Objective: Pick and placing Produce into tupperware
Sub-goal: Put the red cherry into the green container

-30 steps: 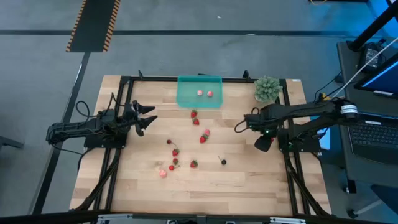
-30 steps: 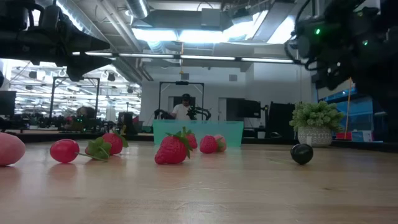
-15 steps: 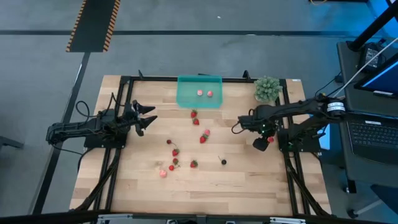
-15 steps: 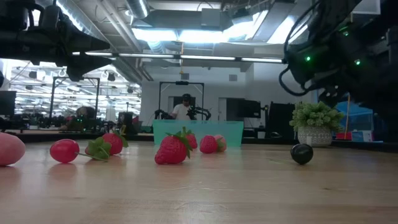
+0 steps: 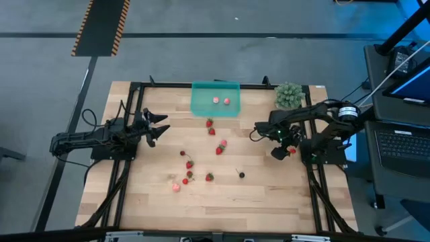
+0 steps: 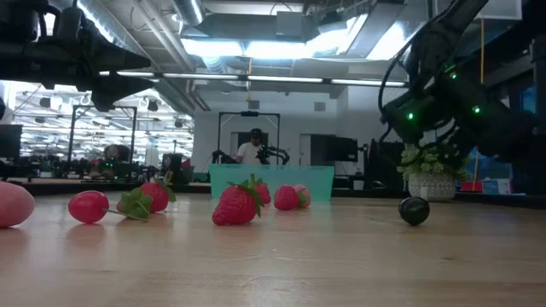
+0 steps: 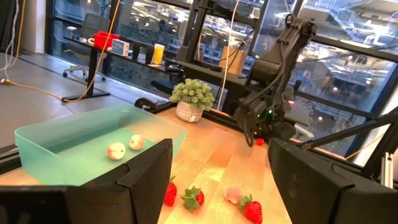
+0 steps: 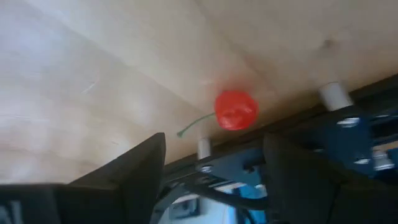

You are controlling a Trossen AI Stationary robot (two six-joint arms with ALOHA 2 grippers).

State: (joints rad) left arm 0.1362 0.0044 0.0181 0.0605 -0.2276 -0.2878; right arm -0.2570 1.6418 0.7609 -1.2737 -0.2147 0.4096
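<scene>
My right fingers stop short of the cherry and would miss if they closed now. My right gripper should move down about 4 cm before it closes on the red cherry (image 5: 291, 150) (image 8: 236, 110).
The produce lies scattered on the wooden table: red strawberries (image 5: 219, 150) in the middle, a pale pink piece (image 5: 176, 187), a dark berry (image 5: 241, 174) and a red cherry (image 5: 291, 150) by the right edge frame. The teal tupperware (image 5: 199, 107) stands at the far edge with two pale pieces (image 5: 216, 100) inside. My right gripper (image 5: 279, 150) hangs open, tipped downward over the cherry (image 8: 236, 110), which lies on the wood ahead of its spread fingers (image 8: 212, 144). My left gripper (image 5: 158, 128) waits open and level at the left, fingers wide (image 7: 221, 149).
A green bushy plant (image 5: 288, 95) in a pot stands at the far right corner. The black frame rail (image 8: 348, 124) runs right beside the cherry. The nearest strip of the table (image 5: 222, 208) is bare wood. A person shows far off in the room beyond (image 6: 253, 147).
My right arm has sunk toward the table and tipped its gripper further downward near the right edge. The produce and the tupperware have stayed where they were.
</scene>
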